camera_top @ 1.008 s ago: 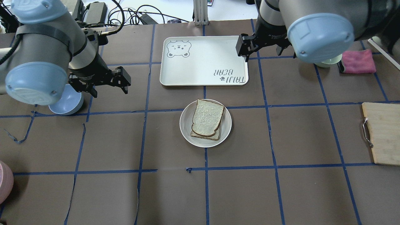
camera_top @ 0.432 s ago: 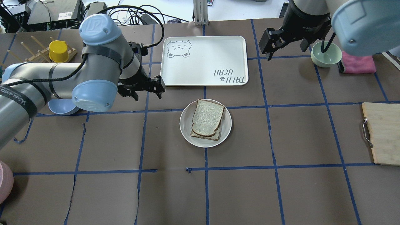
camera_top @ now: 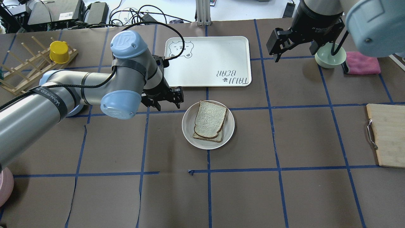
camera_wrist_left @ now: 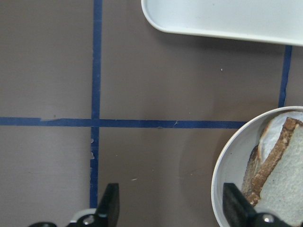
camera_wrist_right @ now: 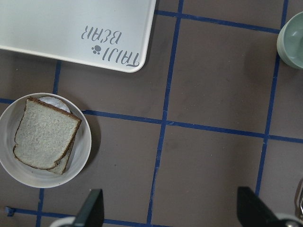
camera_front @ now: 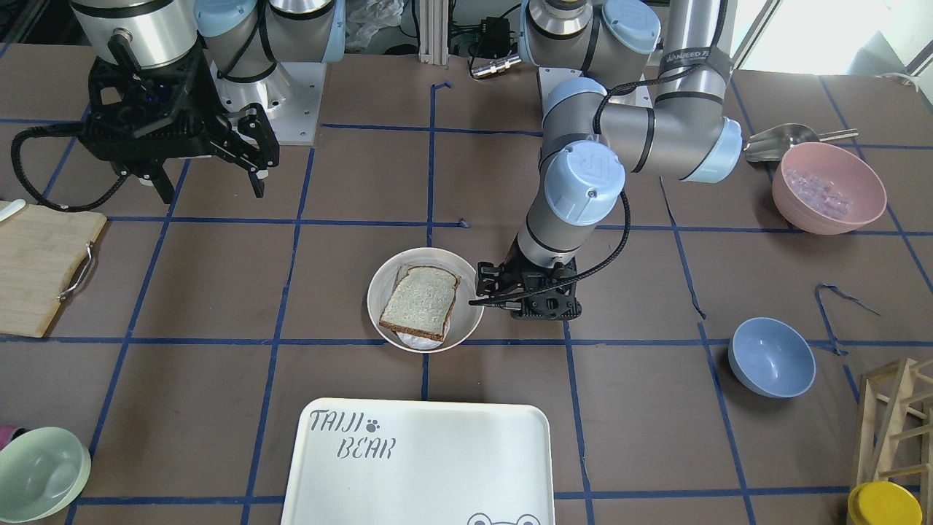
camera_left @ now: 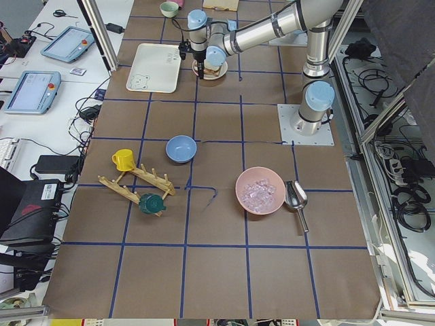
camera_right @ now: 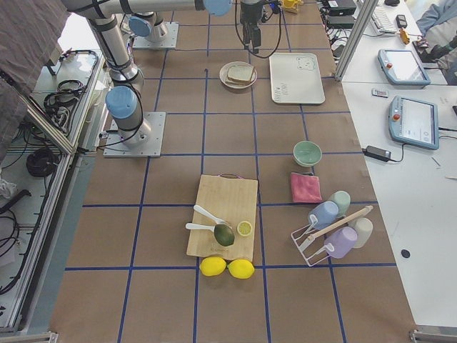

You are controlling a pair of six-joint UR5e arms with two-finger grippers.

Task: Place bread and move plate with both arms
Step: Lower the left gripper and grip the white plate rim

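Note:
The plate's rim (camera_front: 473,288) is the part my left gripper will grab next. Then the bread can move onto the TAIJI BEAR tray (camera_front: 416,464).
The bread (camera_top: 209,119), with a dark brown crust, lies on top of another slice on the round cream plate (camera_top: 190,133) at the table's middle. It also shows in the front view (camera_front: 420,300) and the right wrist view (camera_wrist_right: 43,135). My left gripper (camera_top: 169,103) is open and empty, low beside the plate's left rim. In the left wrist view the plate's rim (camera_wrist_left: 222,165) sits by the right finger (camera_wrist_left: 234,208). My right gripper (camera_top: 292,50) is open and empty, high above the table at the far right, well away from the plate.
The white TAIJI BEAR tray (camera_top: 205,60) lies just beyond the plate. A pale green bowl (camera_top: 330,57) and a pink cloth (camera_top: 362,63) are at the far right. A wooden cutting board (camera_top: 387,136) is at the right edge, a blue bowl (camera_front: 771,357) at the left.
My left arm has swung right and come down beside the plate's left rim. My right gripper has moved right, away from the tray. Plate and bread have not moved.

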